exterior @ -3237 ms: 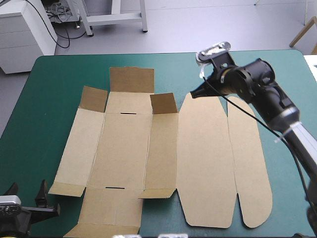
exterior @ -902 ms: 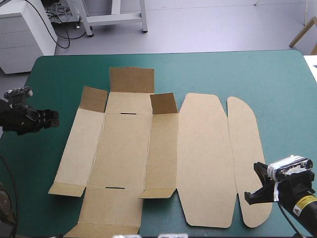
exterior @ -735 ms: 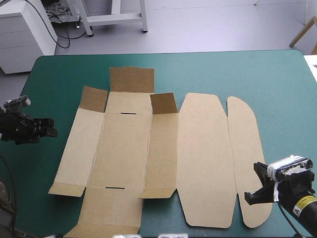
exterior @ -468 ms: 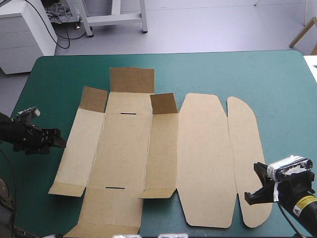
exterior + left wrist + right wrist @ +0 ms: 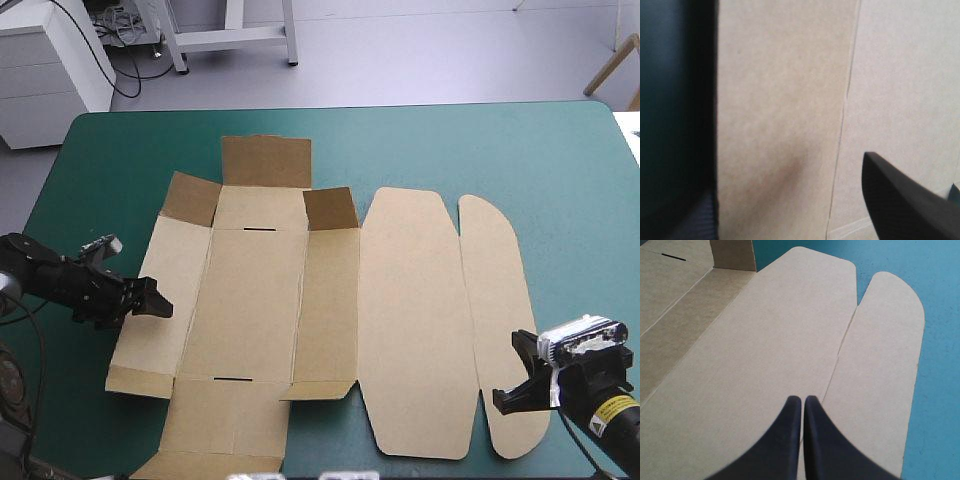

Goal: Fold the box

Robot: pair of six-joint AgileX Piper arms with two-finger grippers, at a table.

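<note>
My left gripper should next take hold of the box's side by its outer long edge (image 5: 140, 276), because that edge stands up slightly while the box's middle panel lies flat on the cover.
The brown box (image 5: 260, 290) lies as a cut sheet on the teal-green cover, its rounded lid (image 5: 415, 320) and narrow tuck flap (image 5: 505, 320) flat to the right. My left gripper (image 5: 155, 303) is open at the outer edge of the left wall panel (image 5: 160, 290), which stands slightly raised. In the left wrist view the board (image 5: 780, 100) fills the picture beside one black finger (image 5: 905, 205). My right gripper (image 5: 505, 398) is shut over the near end of the tuck flap. In the right wrist view its tips (image 5: 802, 399) hover over the slit between lid (image 5: 750, 355) and flap (image 5: 885, 350).
Three short flaps at the box's far end tilt upward: (image 5: 190, 200), (image 5: 265, 160), (image 5: 330, 208). Bare teal-green cover (image 5: 480, 140) runs along the far side and to the right of the tuck flap (image 5: 940, 315). The table's left edge lies behind my left gripper.
My left gripper swept from the table's left edge in to the left wall panel, whose outer edge has lifted a little. My right gripper came earlier from the lid's far end and has since held still.
</note>
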